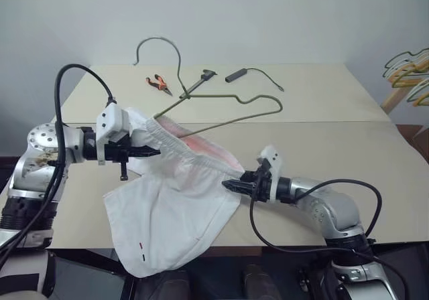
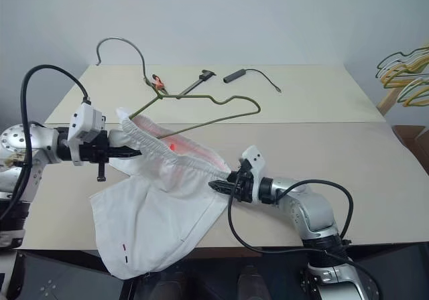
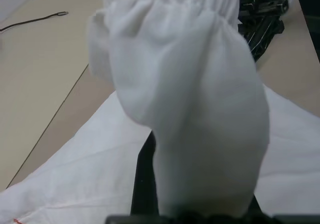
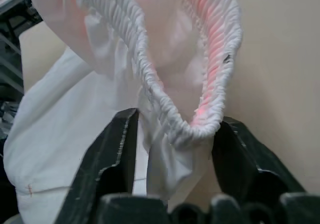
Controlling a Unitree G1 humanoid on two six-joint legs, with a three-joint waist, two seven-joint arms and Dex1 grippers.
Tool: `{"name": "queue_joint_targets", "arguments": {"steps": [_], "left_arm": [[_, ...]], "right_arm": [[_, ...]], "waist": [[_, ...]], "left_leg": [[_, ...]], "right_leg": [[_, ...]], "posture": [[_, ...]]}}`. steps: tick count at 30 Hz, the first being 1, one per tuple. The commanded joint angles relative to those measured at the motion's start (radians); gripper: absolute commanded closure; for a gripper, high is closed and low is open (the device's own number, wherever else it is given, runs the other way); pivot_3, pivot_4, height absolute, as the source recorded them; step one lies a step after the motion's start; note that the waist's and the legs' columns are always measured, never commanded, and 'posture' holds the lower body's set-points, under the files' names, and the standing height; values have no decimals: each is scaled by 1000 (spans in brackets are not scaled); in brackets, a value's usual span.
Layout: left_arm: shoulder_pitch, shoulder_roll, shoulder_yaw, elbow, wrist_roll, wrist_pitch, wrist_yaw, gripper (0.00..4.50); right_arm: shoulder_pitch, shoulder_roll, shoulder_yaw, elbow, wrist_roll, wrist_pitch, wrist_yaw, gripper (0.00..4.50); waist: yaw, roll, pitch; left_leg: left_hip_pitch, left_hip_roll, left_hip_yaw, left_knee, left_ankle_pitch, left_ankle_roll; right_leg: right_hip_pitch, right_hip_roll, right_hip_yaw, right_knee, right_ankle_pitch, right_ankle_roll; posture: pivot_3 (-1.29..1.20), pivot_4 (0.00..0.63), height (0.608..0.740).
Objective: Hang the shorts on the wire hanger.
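Observation:
The robot's right gripper should hold the waistband open for the hanger [image 1: 234,109], so it should grab the shorts by the waistband's loose end [image 1: 231,173].
The white shorts [image 1: 167,213] hang between my two grippers over the table's front edge, with the legs drooping below it. My left gripper [image 1: 153,151] is shut on the plain cloth just below the left end of the gathered waistband. My right gripper [image 1: 231,185] is at the other end. In the right wrist view its fingers [image 4: 117,144] stand apart on either side of the waistband [image 4: 200,119], with a gap on one side. The wire hanger [image 1: 221,99] is raised above the table behind the shorts. Its left end runs into the waist opening, and its hook [image 1: 157,41] rises above that.
At the back of the tan table [image 1: 335,153] lie orange-handled pliers [image 1: 158,82], a dark tool [image 1: 201,80] and a small black device on a cable [image 1: 236,75]. A bunch of coloured hangers [image 1: 409,72] hangs beyond the table's right side.

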Motion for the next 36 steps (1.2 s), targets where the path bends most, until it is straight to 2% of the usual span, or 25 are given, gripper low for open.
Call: {"name": "queue_joint_targets", "arguments": {"steps": [1,4,5,11,16,23,31,36], "left_arm": [[20,-19,48,-82,-84,88,28,4500],[59,-28,51,-138,-120,142,38,4500],[67,-27,46,-150,-119,149,38,4500],[61,-5,19,-132,-91,142,-9,4500],[10,23,1,-34,-40,65,-85,4500],[7,18,-14,-10,-5,7,-116,4500],[52,15,-1,-35,5,-2,-79,4500],[98,26,-16,-54,29,-30,-68,4500]], "right_arm": [[-8,-2,-17,-51,33,8,-10,3362],[-13,-1,-45,-49,52,16,-33,4377],[-12,-9,-59,-51,59,21,-34,4447],[-4,-151,-152,-67,90,38,-2,4447],[-41,-355,-194,-73,93,16,99,4447],[-145,-550,-192,24,74,-40,254,4447],[-263,-677,-140,149,32,-114,419,4447],[-329,-697,-133,194,21,-134,464,4447]], "waist": [[-1,0,0],[-7,0,0],[-9,0,1],[-2,2,5],[-4,3,9],[-18,5,12],[-27,7,20],[-28,8,25]], "left_leg": [[0,0,0,0,0,0],[0,0,0,-1,0,0],[-1,0,0,-1,0,0],[0,0,0,0,0,0],[-1,0,1,-1,0,1],[-2,1,1,-1,-1,2],[-2,1,2,-1,-2,3],[-3,1,1,-1,-2,3]], "right_leg": [[0,0,0,0,0,0],[-1,0,0,1,0,0],[-1,0,0,1,0,0],[0,0,0,-2,0,0],[0,0,0,-4,0,0],[0,0,0,-7,0,0],[0,0,0,-8,0,0],[-1,0,0,-7,0,0]], "posture": [[-77,106,740],[-88,113,740],[-91,115,740],[-104,125,740],[-121,124,740],[-125,123,740],[-114,121,740],[-117,119,740]]}}
